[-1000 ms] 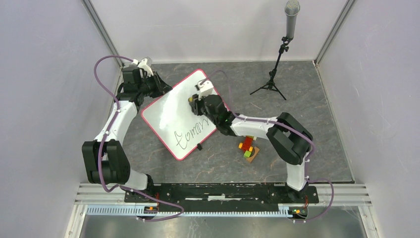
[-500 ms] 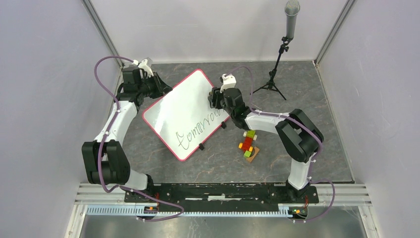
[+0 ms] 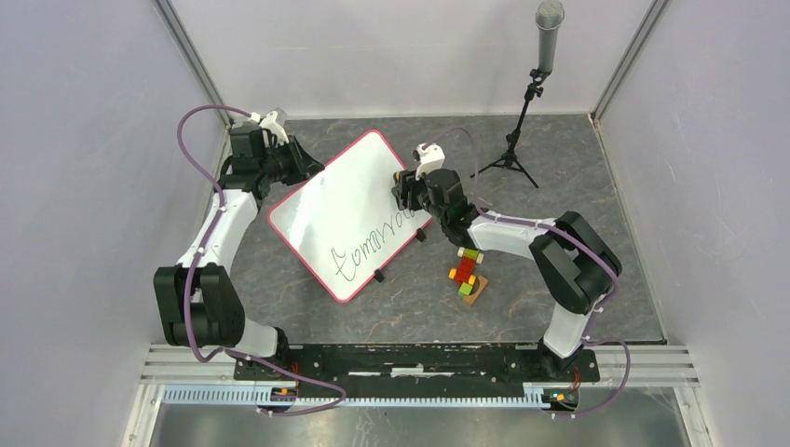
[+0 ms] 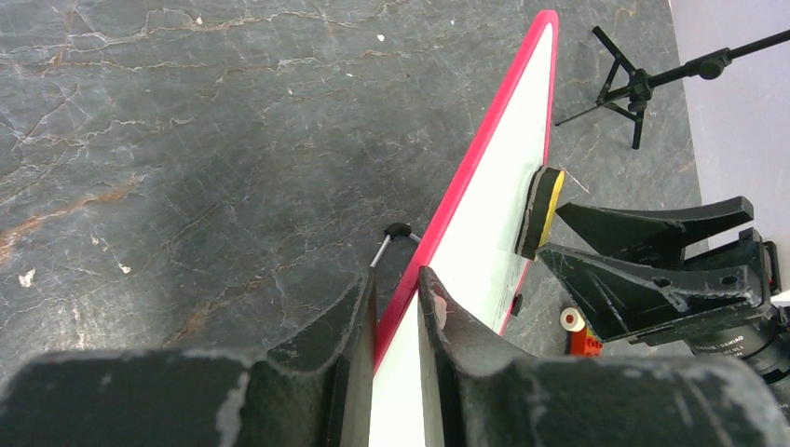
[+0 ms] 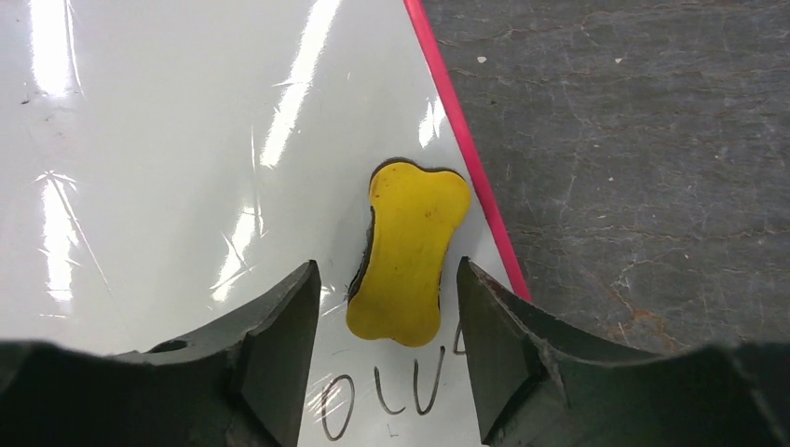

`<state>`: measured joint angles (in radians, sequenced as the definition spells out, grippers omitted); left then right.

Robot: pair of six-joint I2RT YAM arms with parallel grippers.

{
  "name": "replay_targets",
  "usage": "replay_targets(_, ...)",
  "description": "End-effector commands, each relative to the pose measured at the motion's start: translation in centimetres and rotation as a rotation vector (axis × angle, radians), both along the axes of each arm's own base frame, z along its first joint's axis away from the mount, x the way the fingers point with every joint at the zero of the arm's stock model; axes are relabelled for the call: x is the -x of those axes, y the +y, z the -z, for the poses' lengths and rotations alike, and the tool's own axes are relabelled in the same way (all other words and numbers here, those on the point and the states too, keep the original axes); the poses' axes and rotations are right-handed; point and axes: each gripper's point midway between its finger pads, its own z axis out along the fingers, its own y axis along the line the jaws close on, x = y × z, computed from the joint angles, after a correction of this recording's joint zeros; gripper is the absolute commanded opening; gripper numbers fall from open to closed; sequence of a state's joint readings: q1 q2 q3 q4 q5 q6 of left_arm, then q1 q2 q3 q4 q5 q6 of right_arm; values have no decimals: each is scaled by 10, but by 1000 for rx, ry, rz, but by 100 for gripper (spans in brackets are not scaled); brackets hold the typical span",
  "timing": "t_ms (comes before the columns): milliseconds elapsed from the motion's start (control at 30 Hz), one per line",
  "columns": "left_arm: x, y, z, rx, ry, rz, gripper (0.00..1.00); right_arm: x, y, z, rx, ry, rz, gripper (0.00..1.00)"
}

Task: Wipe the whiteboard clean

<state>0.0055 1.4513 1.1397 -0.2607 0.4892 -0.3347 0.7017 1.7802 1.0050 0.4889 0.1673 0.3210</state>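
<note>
Next, my right gripper grabs the yellow eraser by its narrow waist (image 5: 408, 253), which leaves its dark bottom side against the whiteboard to erase.
The whiteboard (image 3: 335, 209), white with a red-pink rim, stands tilted on the grey floor with black handwriting (image 3: 373, 244) along its lower right part. My left gripper (image 3: 312, 166) is shut on the board's far left rim, which runs between its fingers in the left wrist view (image 4: 396, 279). A yellow bone-shaped eraser (image 5: 407, 251) sits on the board by the right rim, just above the letters (image 5: 382, 391). My right gripper (image 5: 387, 275) is open, its fingers either side of the eraser's near end with gaps on both sides. The eraser shows edge-on in the left wrist view (image 4: 540, 212).
A microphone on a black tripod (image 3: 526, 112) stands at the back right. A stack of coloured blocks (image 3: 466, 272) lies on the floor right of the board's lower edge. Black clip feet (image 3: 377, 276) stick out from the board's rim. Walls close in on the left, right and back.
My right gripper has moved from the board's middle to its right rim, uncovering the end of the writing. The board has shifted slightly. The left gripper has stayed on the rim.
</note>
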Motion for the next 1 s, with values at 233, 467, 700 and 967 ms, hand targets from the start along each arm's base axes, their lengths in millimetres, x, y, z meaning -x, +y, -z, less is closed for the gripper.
replay_targets(233,53,-18,60,38,301,76,27,-19,13,-6,-6,-11,-13,46)
replay_targets(467,53,-19,61,39,302,77,26,-22,11,-10,-4,-21,-5,48)
replay_targets(700,53,-19,61,40,305,79,26,-30,6,-18,13,-34,13,38)
replay_targets(967,53,-18,61,36,301,76,26,-24,-8,9,-19,52,49,31)
